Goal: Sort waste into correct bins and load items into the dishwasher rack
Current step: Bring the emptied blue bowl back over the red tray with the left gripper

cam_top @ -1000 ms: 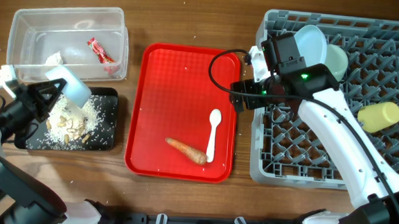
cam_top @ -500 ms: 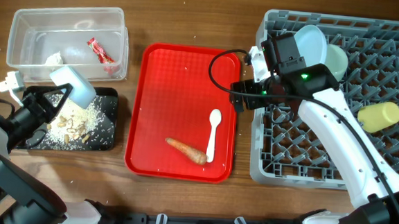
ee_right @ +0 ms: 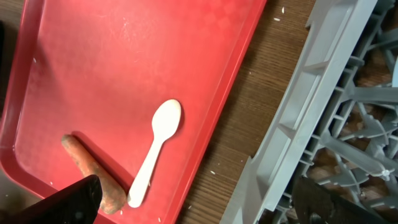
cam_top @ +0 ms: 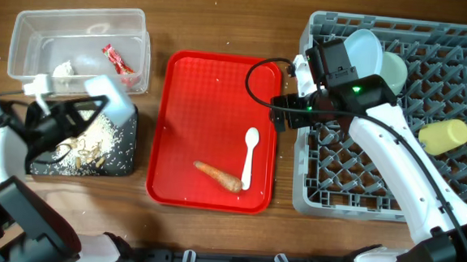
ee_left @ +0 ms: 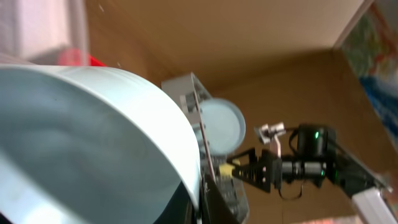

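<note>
My right gripper grabs the small light-blue bowl by its free rim (cam_top: 122, 100) next, away from my left gripper, to load the bowl into the rack (cam_top: 311, 197).
My left gripper (cam_top: 79, 108) is shut on the small light-blue bowl (cam_top: 110, 96), tilted above the black tray (cam_top: 126, 161) that holds rice-like crumbs (cam_top: 82, 144). The bowl fills the left half of the left wrist view (ee_left: 93, 137). The clear tub (cam_top: 24, 33) holds the red wrapper (cam_top: 116, 59) and white tissue (cam_top: 63, 69). The carrot piece (cam_top: 218, 176) and white spoon (cam_top: 249, 155) lie on the red tray (cam_top: 211, 97); both show in the right wrist view, carrot (ee_right: 93, 168) and spoon (ee_right: 155, 149). My right gripper (cam_top: 282, 111) is open and empty at the grey rack's (cam_top: 311, 197) left edge. The white plate (cam_top: 363, 51), mint bowl (cam_top: 393, 70) and yellow cup (cam_top: 442, 136) sit in the rack.
The wooden table shows between the red tray and the rack (ee_right: 249, 130). A black cable (cam_top: 257, 80) loops over the red tray's right edge.
My left gripper has carried the light-blue bowl to the right, from over the tray's middle to over its right end. The right arm has not moved.
</note>
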Motion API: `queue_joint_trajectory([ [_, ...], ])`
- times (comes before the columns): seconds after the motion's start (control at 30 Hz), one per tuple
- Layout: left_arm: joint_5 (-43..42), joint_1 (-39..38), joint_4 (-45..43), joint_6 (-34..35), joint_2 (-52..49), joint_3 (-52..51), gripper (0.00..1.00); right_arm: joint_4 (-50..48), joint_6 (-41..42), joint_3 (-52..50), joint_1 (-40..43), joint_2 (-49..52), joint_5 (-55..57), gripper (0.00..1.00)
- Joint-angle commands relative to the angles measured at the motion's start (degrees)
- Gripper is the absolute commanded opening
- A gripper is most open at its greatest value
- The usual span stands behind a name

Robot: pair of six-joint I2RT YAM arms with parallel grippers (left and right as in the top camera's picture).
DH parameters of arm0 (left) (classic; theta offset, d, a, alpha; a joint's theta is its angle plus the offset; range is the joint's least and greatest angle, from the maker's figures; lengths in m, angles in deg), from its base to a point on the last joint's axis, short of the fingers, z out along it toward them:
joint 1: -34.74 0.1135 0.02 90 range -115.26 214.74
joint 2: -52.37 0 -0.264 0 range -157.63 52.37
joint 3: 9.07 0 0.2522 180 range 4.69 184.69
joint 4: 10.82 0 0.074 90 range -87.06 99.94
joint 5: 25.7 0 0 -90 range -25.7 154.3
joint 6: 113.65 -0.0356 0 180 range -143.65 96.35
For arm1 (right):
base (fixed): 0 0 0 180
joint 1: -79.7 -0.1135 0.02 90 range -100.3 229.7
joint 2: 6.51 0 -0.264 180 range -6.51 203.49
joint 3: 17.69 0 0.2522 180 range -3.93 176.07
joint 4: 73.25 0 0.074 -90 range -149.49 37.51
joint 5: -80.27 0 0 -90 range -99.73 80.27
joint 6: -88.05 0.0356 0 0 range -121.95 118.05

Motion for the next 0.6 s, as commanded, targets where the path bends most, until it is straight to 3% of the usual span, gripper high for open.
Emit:
queue_joint_trajectory([
  [0.0, 7.6, -9.8, -1.4, 1.6, -0.5, 0.0, 0.04, 0.1, 1.1, -0.2, 0.1, 0.6, 1.0, 1.0],
  [0.23, 32.4, -34.3, -20.0, 25.7, -0.5, 1.0, 0.04, 0.1, 1.1, -0.2, 0.2, 0.6, 1.0, 1.0],
  [0.37, 53.2, -48.1, -27.0, 36.0, -0.5, 1.0, 0.04, 0.5, 1.0, -0.2, 0.2, 0.6, 1.0, 1.0],
  [0.47, 63.0, -55.3, -27.6, 37.9, -0.5, 1.0, 0.04, -0.2, 1.2, -0.2, 0.2, 0.6, 1.0, 1.0],
  [0.57, 65.4, -59.5, -28.5, 37.8, -0.5, 1.0, 0.18, -1.4, 1.2, -0.2, 0.2, 0.6, 1.0, 1.0],
])
